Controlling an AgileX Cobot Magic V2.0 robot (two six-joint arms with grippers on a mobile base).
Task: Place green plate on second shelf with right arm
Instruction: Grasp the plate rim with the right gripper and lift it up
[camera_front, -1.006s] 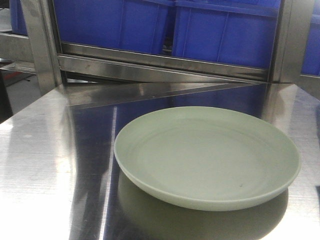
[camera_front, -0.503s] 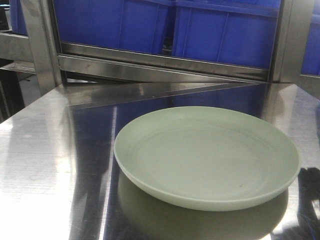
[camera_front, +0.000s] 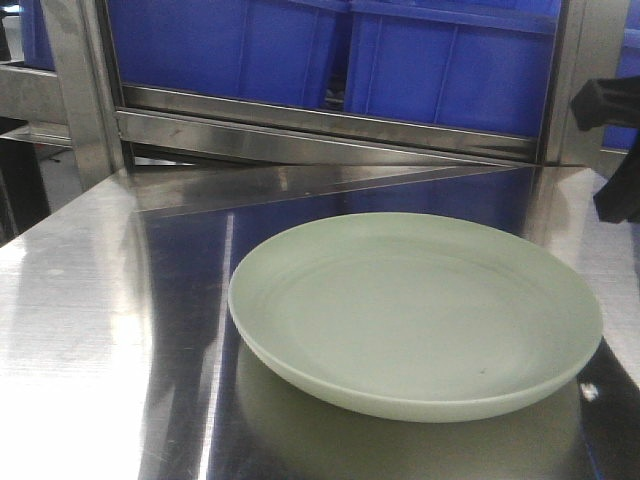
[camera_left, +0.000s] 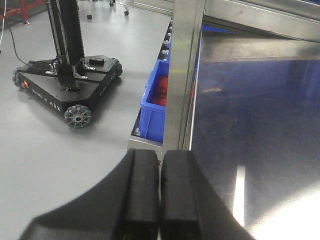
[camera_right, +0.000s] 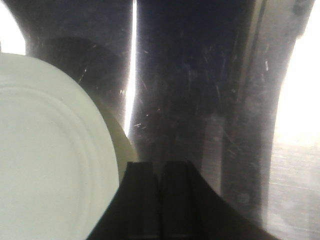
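Note:
My right gripper should next take hold of the green plate (camera_front: 415, 315) by its raised outer rim (camera_front: 588, 300), and then it can put the plate on the second shelf.
The green plate (camera_front: 415, 315) lies flat on the steel table (camera_front: 110, 300), pale sage with faint rings inside. In the right wrist view the green plate (camera_right: 50, 160) fills the left side, and my right gripper (camera_right: 159, 167) is shut and empty just past its rim, over bare steel. A dark part of the right arm (camera_front: 612, 140) shows at the right edge of the front view, above and beyond the plate. My left gripper (camera_left: 160, 157) is shut with nothing in it, at the table's left edge beside a steel upright (camera_left: 182, 75). Which level is the second shelf cannot be told.
Blue bins (camera_front: 450, 60) sit on a steel rack level behind the table, between uprights (camera_front: 85, 90). Off the table's left side, a blue bin (camera_left: 157, 102) holds red items, and a black wheeled base (camera_left: 67, 85) stands on the grey floor.
A dark part of the right arm has come into the front view at the right edge. The plate has not moved.

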